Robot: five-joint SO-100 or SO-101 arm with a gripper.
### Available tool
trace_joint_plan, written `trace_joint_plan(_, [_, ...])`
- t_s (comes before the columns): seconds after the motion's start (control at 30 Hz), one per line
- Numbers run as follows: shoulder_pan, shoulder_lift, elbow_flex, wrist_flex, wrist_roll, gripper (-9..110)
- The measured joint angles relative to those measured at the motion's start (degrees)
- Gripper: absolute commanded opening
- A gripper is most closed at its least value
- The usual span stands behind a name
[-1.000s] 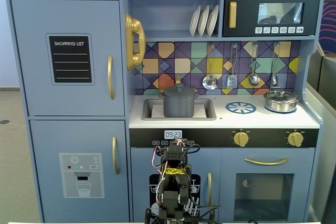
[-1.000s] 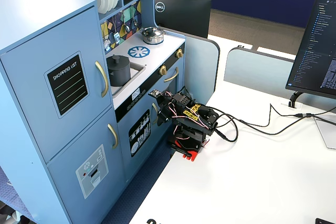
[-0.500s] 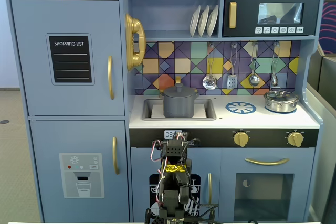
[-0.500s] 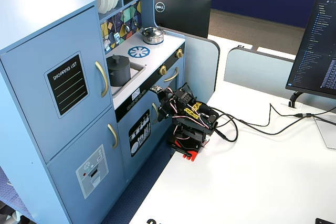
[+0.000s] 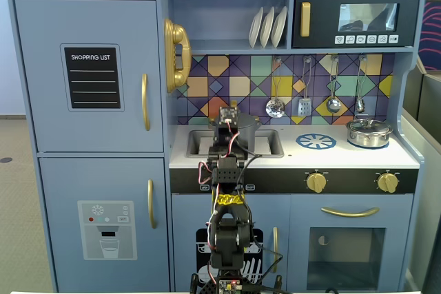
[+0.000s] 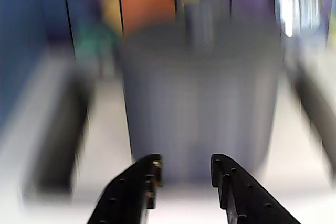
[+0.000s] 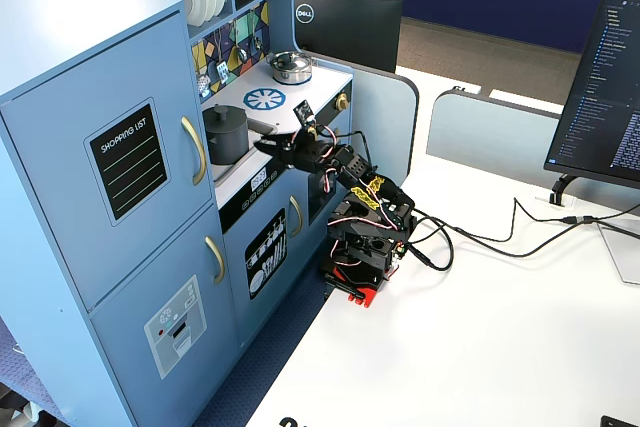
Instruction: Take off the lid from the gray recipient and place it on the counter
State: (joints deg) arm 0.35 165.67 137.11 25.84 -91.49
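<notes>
The gripper grabs the lid's top knob next, to uncover the gray recipient (image 5: 251,141) and set the lid on the counter.
The gray recipient (image 7: 226,137) stands in the sink recess of the counter (image 7: 300,87), with the lid (image 7: 225,113) resting on top. In the front fixed view my wrist covers most of the recipient (image 5: 251,141). My gripper (image 7: 260,143) reaches over the counter's front edge and points at the recipient's side, a short way from it. The wrist view is blurred: the recipient (image 6: 199,98) fills the middle, the lid (image 6: 202,31) is a smear along its top, and my gripper (image 6: 185,165) is open with nothing between its fingers.
A shiny steel pot (image 5: 368,132) sits at the counter's right end, beside the blue burner print (image 5: 316,141). Utensils (image 5: 303,91) hang on the tiled back wall above. The sink walls (image 5: 200,144) surround the recipient. Cables (image 7: 470,237) run across the white desk.
The arm has unfolded from its low pose in front of the cabinet doors, risen and stretched over the counter's edge toward the gray recipient. The recipient and lid have not moved.
</notes>
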Motion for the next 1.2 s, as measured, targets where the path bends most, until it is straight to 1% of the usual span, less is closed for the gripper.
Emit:
trace_joint_plan(0.1, [0.3,-3.0,-3.0,-4.1,0.0,7])
trace_joint_plan(0.23, [0.3,-6.2,-6.4,-6.1,-0.1,7])
trace_joint_plan(0.63, [2.5,-14.4,-10.0,-6.2,-0.5,11])
trace_joint_plan(1.2, [3.0,-28.1,-18.8,-8.5,-1.2,11])
